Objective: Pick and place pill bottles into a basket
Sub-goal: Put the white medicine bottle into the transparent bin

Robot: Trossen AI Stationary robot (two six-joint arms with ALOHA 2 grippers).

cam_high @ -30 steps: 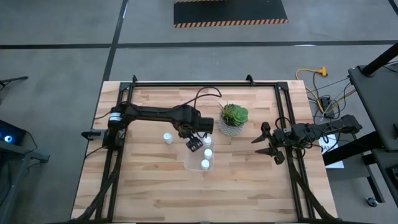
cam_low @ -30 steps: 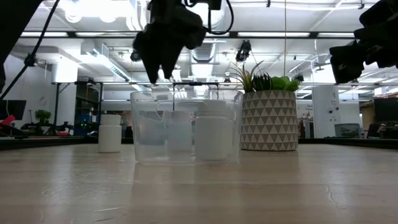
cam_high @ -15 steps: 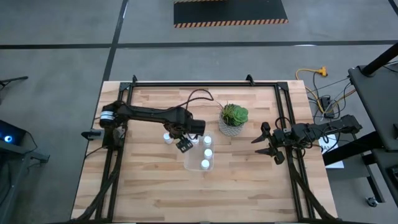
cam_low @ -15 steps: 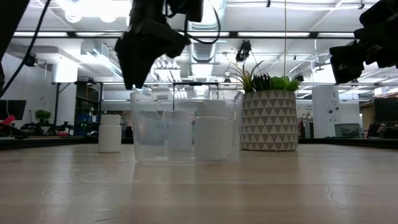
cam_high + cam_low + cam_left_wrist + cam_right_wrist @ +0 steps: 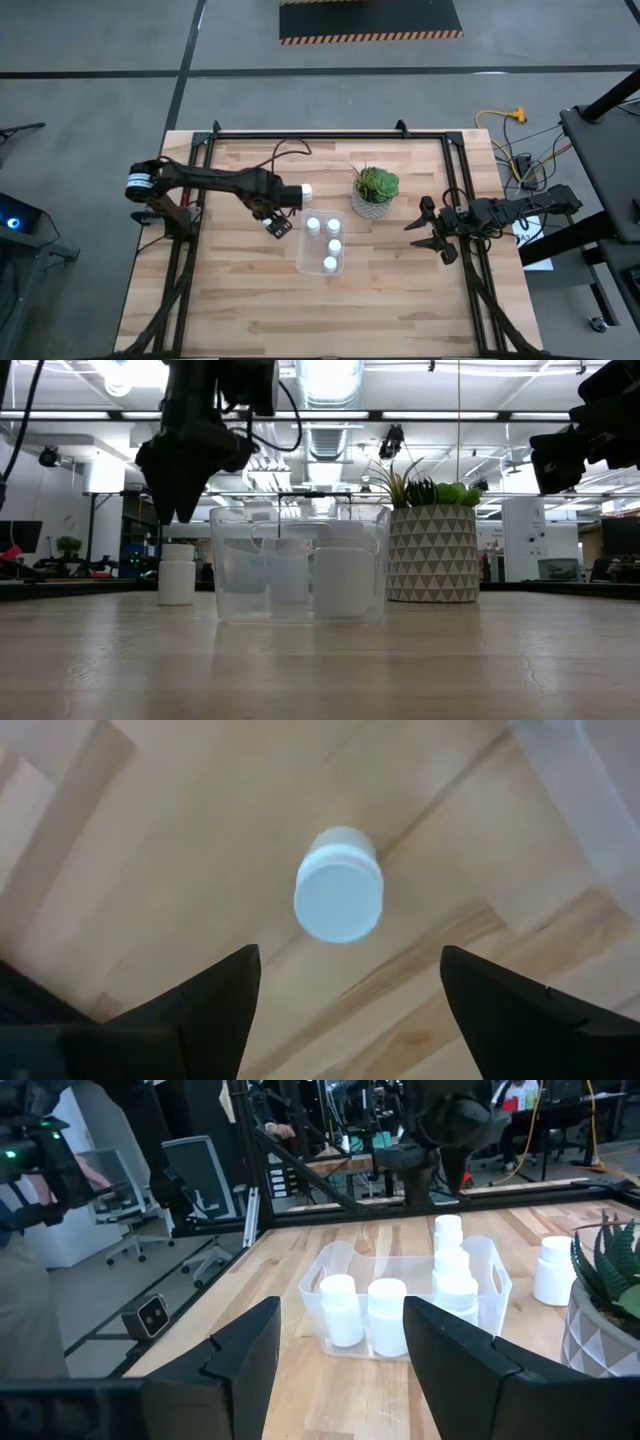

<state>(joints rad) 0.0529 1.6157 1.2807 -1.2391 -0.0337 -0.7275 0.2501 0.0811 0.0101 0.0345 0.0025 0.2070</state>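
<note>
The left gripper reaches the lone pill bottle next and grabs its white cap [image 5: 339, 904] to place the bottle in the clear basket.
The clear basket [image 5: 322, 262] stands at mid-table and holds several white pill bottles [image 5: 333, 245], upright on its floor. One more bottle [image 5: 338, 898] stands upright on the table to the left of the basket [image 5: 177, 573]; in the high view my left gripper hides it. Another bottle [image 5: 304, 190] stands beyond the basket, beside the left arm. My left gripper [image 5: 277, 226] hangs open right above the lone bottle, pointing down, clear of it [image 5: 185, 500]. My right gripper [image 5: 425, 228] waits open at the table's right side.
A grey patterned pot with a green succulent [image 5: 376, 192] stands just right of the basket's far end. Black frame rails [image 5: 190, 250] run along the table's left, right and far edges. Bare wood lies toward the near edge.
My left gripper has moved from above the basket toward the table's left edge and down a little. It now hangs over the lone bottle left of the basket. A bottle in the basket's far left corner, covered before, now shows.
</note>
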